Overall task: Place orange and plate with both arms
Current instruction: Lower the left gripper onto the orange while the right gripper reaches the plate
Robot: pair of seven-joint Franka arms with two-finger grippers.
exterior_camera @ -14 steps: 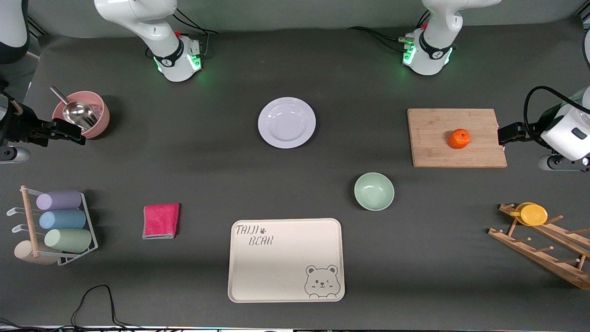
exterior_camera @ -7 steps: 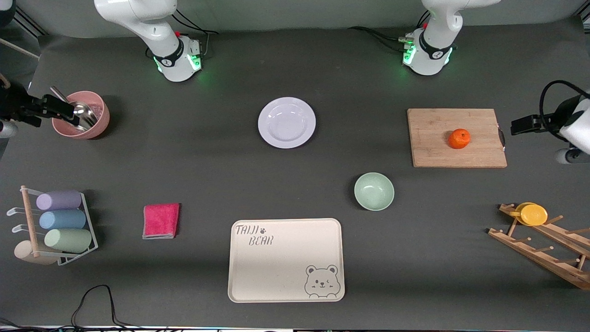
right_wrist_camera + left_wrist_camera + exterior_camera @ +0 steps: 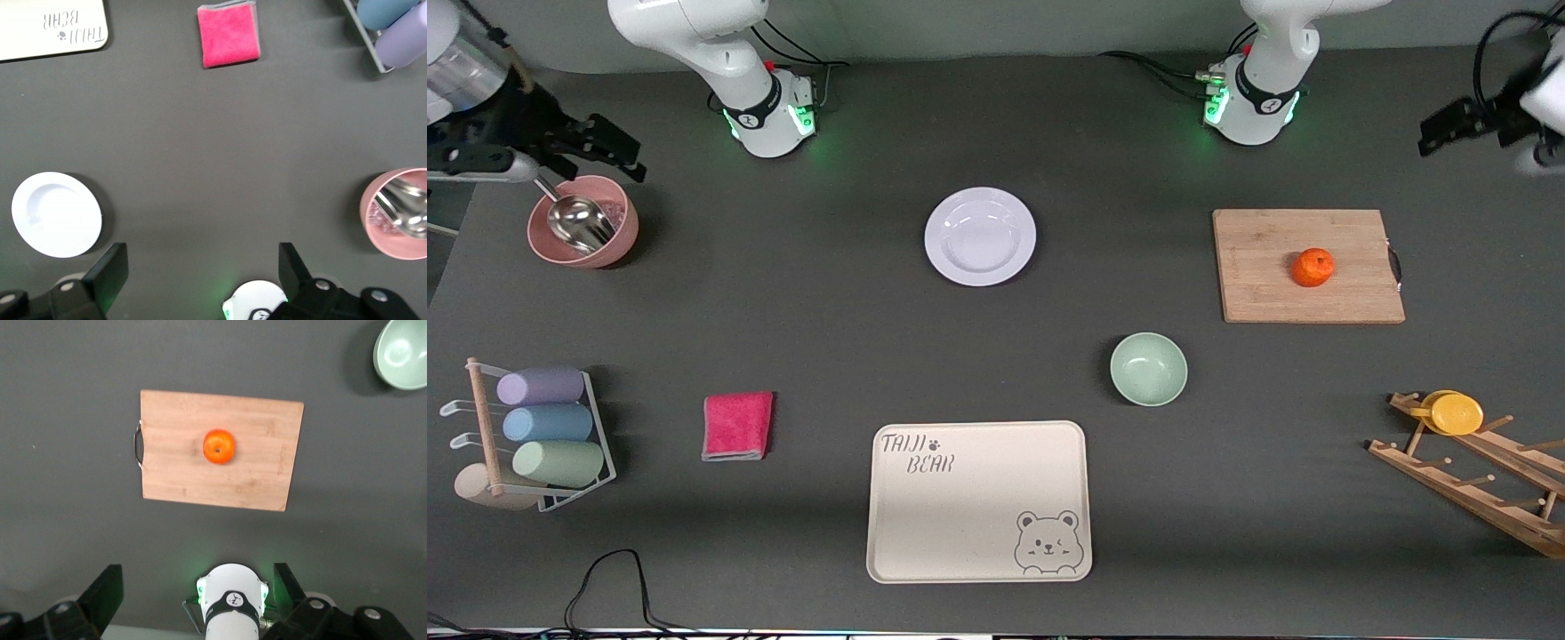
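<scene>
The orange (image 3: 1313, 268) should go on the plate (image 3: 980, 236), so my left gripper should grab it by its round sides next.
A small orange (image 3: 1313, 268) (image 3: 219, 446) rests on a wooden cutting board (image 3: 1263, 293) (image 3: 173, 467) toward the left arm's end of the table. The pale round plate (image 3: 980, 236) (image 3: 57, 214) lies flat mid-table, between the two bases. My left gripper (image 3: 1436, 133) (image 3: 198, 593) hangs high over the table's left-arm end, well away from the orange, open and empty. My right gripper (image 3: 624, 158) (image 3: 203, 270) is raised over the right arm's end, well above a pink bowl, also open with nothing in it.
A green bowl (image 3: 1148, 369) (image 3: 402, 353) and a cream bear tray (image 3: 978, 502) (image 3: 40, 30) lie nearer the camera. A pink cloth (image 3: 737, 425) (image 3: 229, 35), a cup rack (image 3: 534, 436), a pink bowl (image 3: 618, 236) holding a metal scoop, and a wooden rack (image 3: 1467, 471) sit around the edges.
Both grippers have risen and drawn back toward the bases' side of the table: the left from beside the cutting board, the right from beside the pink bowl. Nothing on the table moved.
</scene>
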